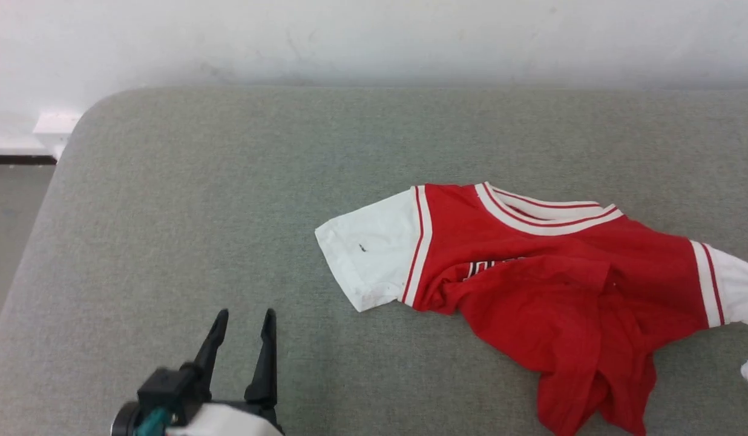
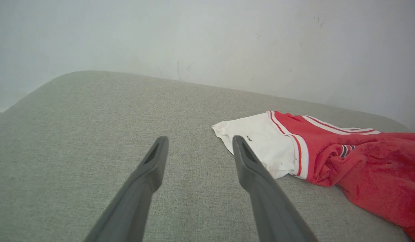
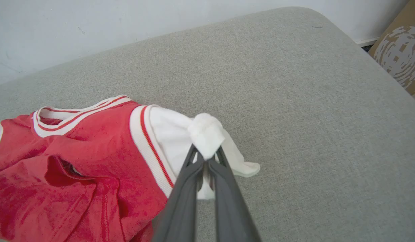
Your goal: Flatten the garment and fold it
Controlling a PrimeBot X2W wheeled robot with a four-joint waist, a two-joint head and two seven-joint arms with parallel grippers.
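The left gripper grabs the white sleeve by its cuff (image 1: 339,269) next, to flatten the jersey's crumpled red body (image 1: 553,312) for folding.
The garment (image 1: 549,284) is a red jersey T-shirt with white sleeves and a striped collar, lying crumpled on the grey cushion at centre right. Its lower body is bunched and hides most of the black lettering. One white sleeve (image 1: 368,254) lies flat toward the middle. My left gripper (image 1: 244,318) stands open over bare cushion, left of that sleeve (image 2: 261,148). My right gripper (image 3: 206,155) is shut on a bunched fold of the other white sleeve (image 3: 172,134), lifting it a little.
The grey cushion (image 1: 229,181) has a rounded far-left corner (image 1: 101,103) and backs onto a white wall. A brown cardboard box (image 3: 400,50) stands beyond the cushion's right edge in the right wrist view. Floor lies past the left edge.
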